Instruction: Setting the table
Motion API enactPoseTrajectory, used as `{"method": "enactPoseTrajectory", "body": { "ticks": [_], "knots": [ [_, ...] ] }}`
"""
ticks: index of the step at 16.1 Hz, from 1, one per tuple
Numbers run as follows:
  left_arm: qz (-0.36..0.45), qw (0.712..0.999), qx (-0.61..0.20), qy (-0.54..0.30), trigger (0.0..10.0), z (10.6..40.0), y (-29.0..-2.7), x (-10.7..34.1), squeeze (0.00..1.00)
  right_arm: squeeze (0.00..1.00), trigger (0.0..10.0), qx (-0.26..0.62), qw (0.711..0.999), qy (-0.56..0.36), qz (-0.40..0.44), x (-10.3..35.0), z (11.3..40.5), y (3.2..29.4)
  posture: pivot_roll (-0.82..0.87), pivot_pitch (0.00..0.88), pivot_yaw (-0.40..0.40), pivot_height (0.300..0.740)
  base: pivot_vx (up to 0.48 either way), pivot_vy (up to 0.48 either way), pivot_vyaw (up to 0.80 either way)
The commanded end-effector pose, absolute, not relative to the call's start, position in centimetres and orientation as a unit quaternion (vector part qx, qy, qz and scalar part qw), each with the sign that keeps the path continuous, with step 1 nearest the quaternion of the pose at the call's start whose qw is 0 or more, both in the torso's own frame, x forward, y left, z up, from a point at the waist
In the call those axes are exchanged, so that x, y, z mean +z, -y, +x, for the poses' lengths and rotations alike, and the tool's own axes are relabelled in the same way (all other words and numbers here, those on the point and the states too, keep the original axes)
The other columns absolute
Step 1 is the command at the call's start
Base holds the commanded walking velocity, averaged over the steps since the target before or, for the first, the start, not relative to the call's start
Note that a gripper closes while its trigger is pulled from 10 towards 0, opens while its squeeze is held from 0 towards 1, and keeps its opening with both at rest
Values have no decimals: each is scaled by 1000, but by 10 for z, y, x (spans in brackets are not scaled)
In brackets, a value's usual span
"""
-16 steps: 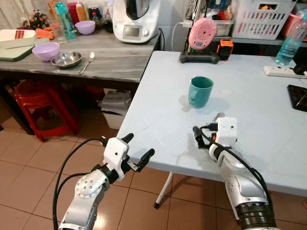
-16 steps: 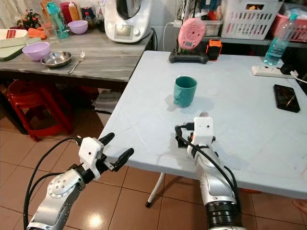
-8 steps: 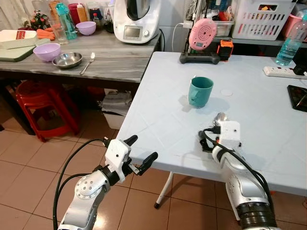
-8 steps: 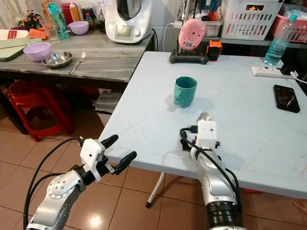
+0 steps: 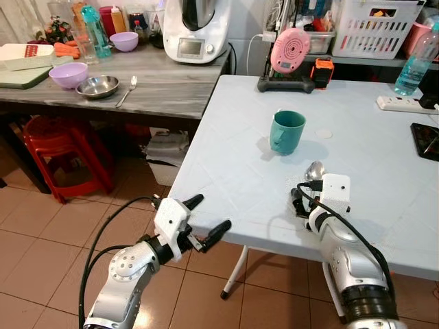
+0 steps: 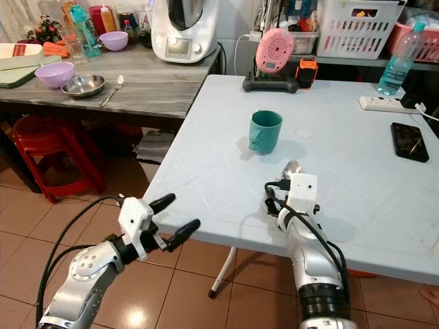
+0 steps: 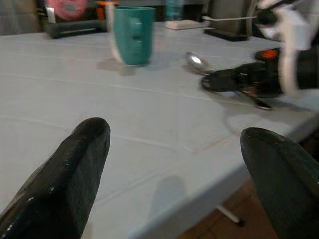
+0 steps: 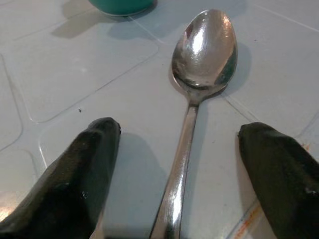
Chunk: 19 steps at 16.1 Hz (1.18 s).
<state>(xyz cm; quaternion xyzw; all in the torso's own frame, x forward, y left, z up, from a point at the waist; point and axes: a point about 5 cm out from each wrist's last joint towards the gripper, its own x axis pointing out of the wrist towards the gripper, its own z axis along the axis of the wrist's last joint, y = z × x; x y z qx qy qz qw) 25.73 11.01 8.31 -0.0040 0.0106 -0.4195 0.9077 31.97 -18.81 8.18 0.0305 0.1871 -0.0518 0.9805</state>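
The metal spoon has one big end because of its broad bowl. My right gripper should next grab the slim handle close below the bowl to keep the spoon level.
A teal mug stands upright mid-table on the pale blue table. Just behind it toward me lies a metal spoon, bowl pointing at the mug. My right gripper rests low over the spoon's handle and is open. In the right wrist view the spoon lies flat between the two fingers, touching neither. My left gripper is open and empty, hovering at the table's near left edge. The left wrist view has the mug and the spoon ahead.
A grey counter on the left carries a purple bowl, a steel bowl and a fork. A red stool stands under it. A pink fan, power strip and phone sit at the table's far side.
My right gripper has drawn back toward the table's near edge, uncovering the spoon's bowl. The left gripper has drifted slightly right and down.
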Motion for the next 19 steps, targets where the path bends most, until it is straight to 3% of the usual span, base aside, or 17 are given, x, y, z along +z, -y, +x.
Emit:
{"method": "enactPoseTrajectory", "body": {
  "ticks": [1,3,4,5,19],
  "knots": [
    [3,897,-441,-11,10000,254,-108,86,0,0,6627,-53,975,-212,36,75,321,192,-67,0,20,740,0,0,0],
    [7,896,-444,-11,10000,253,-107,86,0,0,3647,-53,975,-215,34,75,323,194,-66,0,20,740,0,0,0],
    [8,896,-443,-11,10000,253,-107,85,0,0,510,-53,974,-217,36,75,325,196,-65,0,20,740,0,0,0],
    [8,897,-443,-11,10000,252,-107,85,0,0,0,-51,973,-220,41,73,327,198,-64,0,20,740,0,0,0],
    [13,885,-465,-24,10000,248,-104,82,0,0,0,3,973,-231,-2,77,354,187,-64,0,27,740,0,0,0]
  ]
}}
